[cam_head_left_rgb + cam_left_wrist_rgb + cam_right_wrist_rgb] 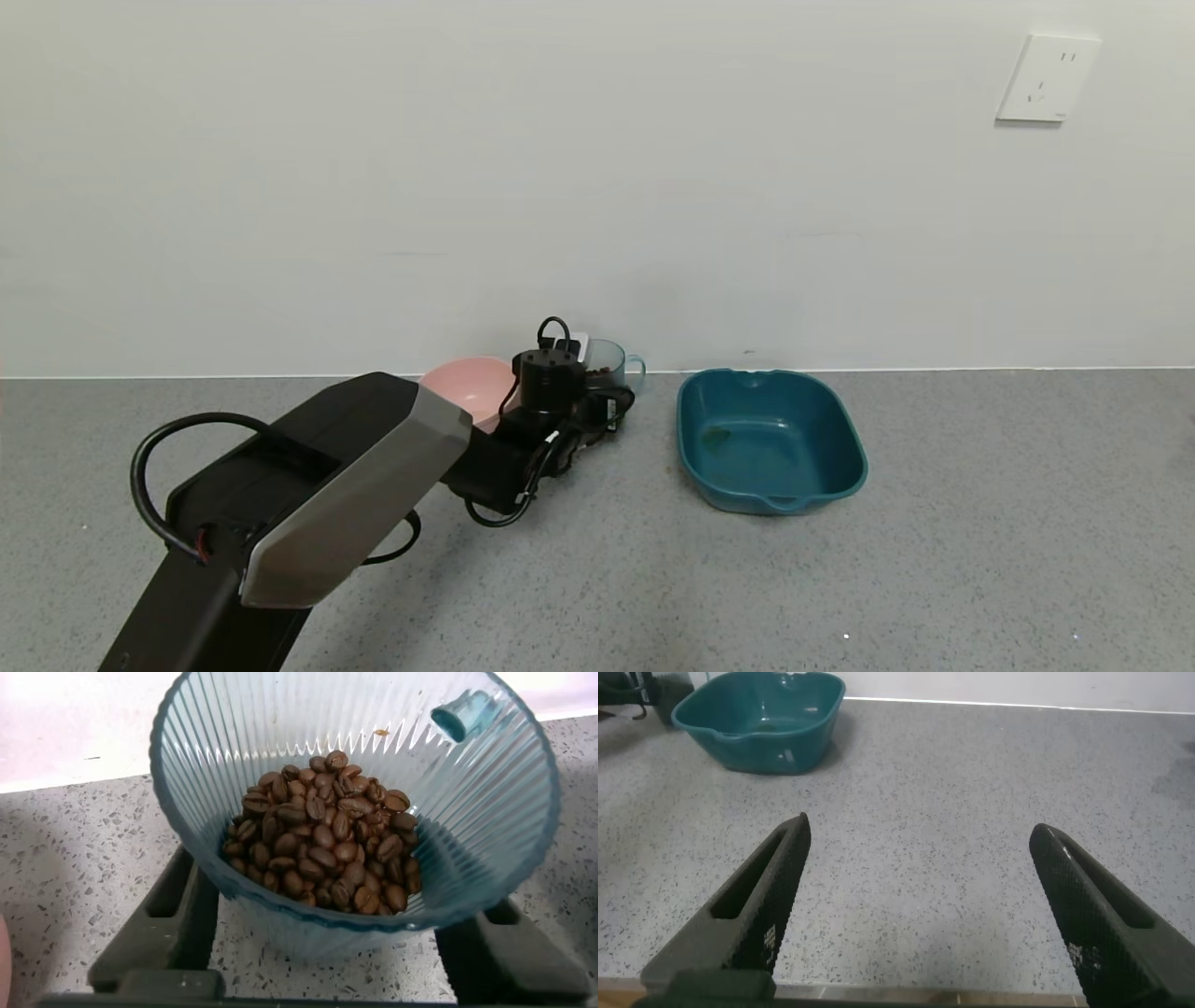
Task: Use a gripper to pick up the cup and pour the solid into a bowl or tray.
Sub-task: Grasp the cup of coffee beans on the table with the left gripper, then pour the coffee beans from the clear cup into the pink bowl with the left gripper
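I should next grip the ribbed body [313,933] of the cup with my left gripper to keep the open cup [486,812] level, as loose brown beans are heaped inside.
The cup [611,359], a ribbed translucent blue mug with its handle pointing right, stands on the grey table by the wall. It holds many brown beans, the solid [322,835]. My left gripper [602,397] reaches it from the near side. In the left wrist view the cup [486,812] sits between the two black fingers [173,905] of the left gripper [336,896], which are closed on its sides. The teal tray [845,457] stands to the right of the cup. My right gripper [920,831] is open and empty above bare table, away from the tray [799,728].
A round pink bowl [467,383] stands just left of the cup, partly behind my left arm. The white wall runs right behind the cup and the tray. Grey table lies in front of and right of the tray.
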